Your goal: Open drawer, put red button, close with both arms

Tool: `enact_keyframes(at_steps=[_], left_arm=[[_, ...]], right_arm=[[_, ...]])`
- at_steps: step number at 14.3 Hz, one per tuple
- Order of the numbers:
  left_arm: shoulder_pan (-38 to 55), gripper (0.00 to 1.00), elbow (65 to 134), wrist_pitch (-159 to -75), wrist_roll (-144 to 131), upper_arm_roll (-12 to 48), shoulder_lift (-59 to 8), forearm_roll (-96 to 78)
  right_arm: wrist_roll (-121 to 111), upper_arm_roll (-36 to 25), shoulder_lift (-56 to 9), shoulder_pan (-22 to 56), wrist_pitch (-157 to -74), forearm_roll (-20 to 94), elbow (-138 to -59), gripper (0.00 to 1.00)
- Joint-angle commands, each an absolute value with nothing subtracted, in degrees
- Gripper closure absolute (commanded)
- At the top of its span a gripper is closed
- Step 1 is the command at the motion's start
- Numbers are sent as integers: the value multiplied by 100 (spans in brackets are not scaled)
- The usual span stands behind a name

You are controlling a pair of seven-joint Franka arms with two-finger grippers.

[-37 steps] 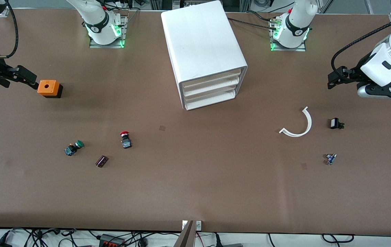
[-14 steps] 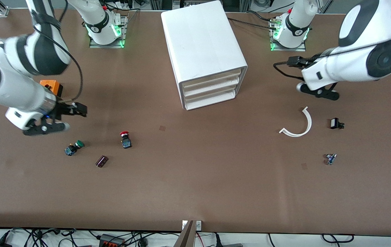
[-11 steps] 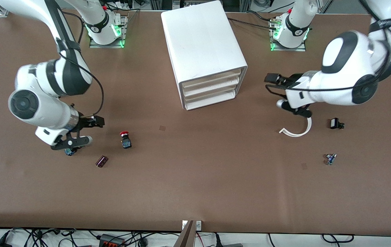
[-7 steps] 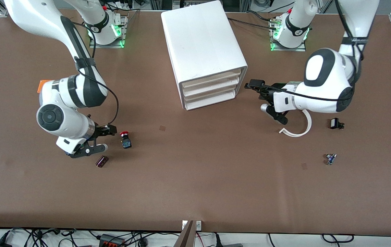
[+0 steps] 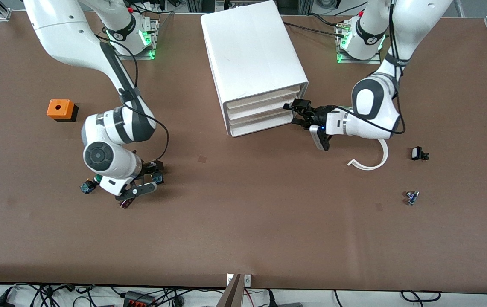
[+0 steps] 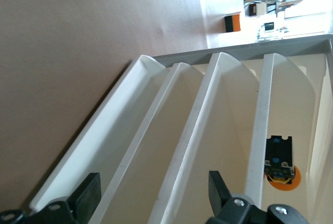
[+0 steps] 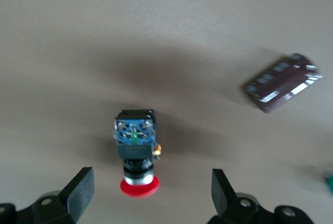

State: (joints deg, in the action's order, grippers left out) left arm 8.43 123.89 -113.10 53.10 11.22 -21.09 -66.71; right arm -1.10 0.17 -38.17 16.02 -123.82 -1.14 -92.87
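Next, my right gripper picks up the red button by the sides of its blue and dark body [image 7: 138, 166] to put it in the drawer.
The white cabinet [image 5: 252, 47] stands at mid-table with its three drawers [image 5: 262, 111] all shut. My left gripper [image 5: 295, 113] is open at the drawer fronts, at the cabinet corner toward the left arm's end. In the left wrist view [image 6: 153, 199] its fingers straddle the white drawer rims [image 6: 192, 146]. The red button [image 7: 136, 148] lies on its side on the table, red cap toward my right gripper [image 7: 148, 195]. That gripper is open, low over the button, with a finger on each side and not touching it. In the front view the right gripper [image 5: 153, 172] covers most of the button [image 5: 158, 178].
A green-capped switch [image 5: 86, 186] and a dark purple part [image 5: 125, 203] lie close to the right gripper; the purple part also shows in the right wrist view [image 7: 283, 82]. An orange box [image 5: 60, 109], a white curved piece [image 5: 375, 160] and two small parts [image 5: 418, 153] lie farther out. A small black-and-orange part [image 6: 281, 164] shows inside a drawer.
Both arms swung in from the table's ends. The right gripper came down over the red button. The left gripper moved to the drawer fronts. Nothing on the table has moved.
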Motion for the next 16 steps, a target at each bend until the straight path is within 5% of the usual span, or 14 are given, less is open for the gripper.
enact_keyframes(at_steps=[1,3,5,7,11,14,16], left_arm=[[809,24,12585,-11382,5721,1239,-2127,-7075],[809,46,12656,-11382,5730,1335,-2127,-7075],[800,87,12656,-11382,6105,1345,-2171,-7075],[765,97,12604,-11391,6389,1345,-2390,-7075],[695,99,12447,-11373,6390,1284,-2417,-7058],[396,99,11885,-11356,6381,1266,-2671,-6935],[238,99,11446,-11347,6372,1266,-2960,-6681]], right_arm=[[-307,18,-4051,1635,-12445,-44,-9149,0],[-290,26,-4148,1652,-12463,-35,-9141,0],[-273,26,-4201,1740,-12550,-35,-9141,0],[-343,26,-4262,1723,-12743,-35,-9141,0],[-369,26,-4333,1731,-12832,-35,-9149,2],[-387,26,-4333,1731,-12815,-44,-9149,40],[-430,26,-4307,1731,-12771,-35,-9149,75]])
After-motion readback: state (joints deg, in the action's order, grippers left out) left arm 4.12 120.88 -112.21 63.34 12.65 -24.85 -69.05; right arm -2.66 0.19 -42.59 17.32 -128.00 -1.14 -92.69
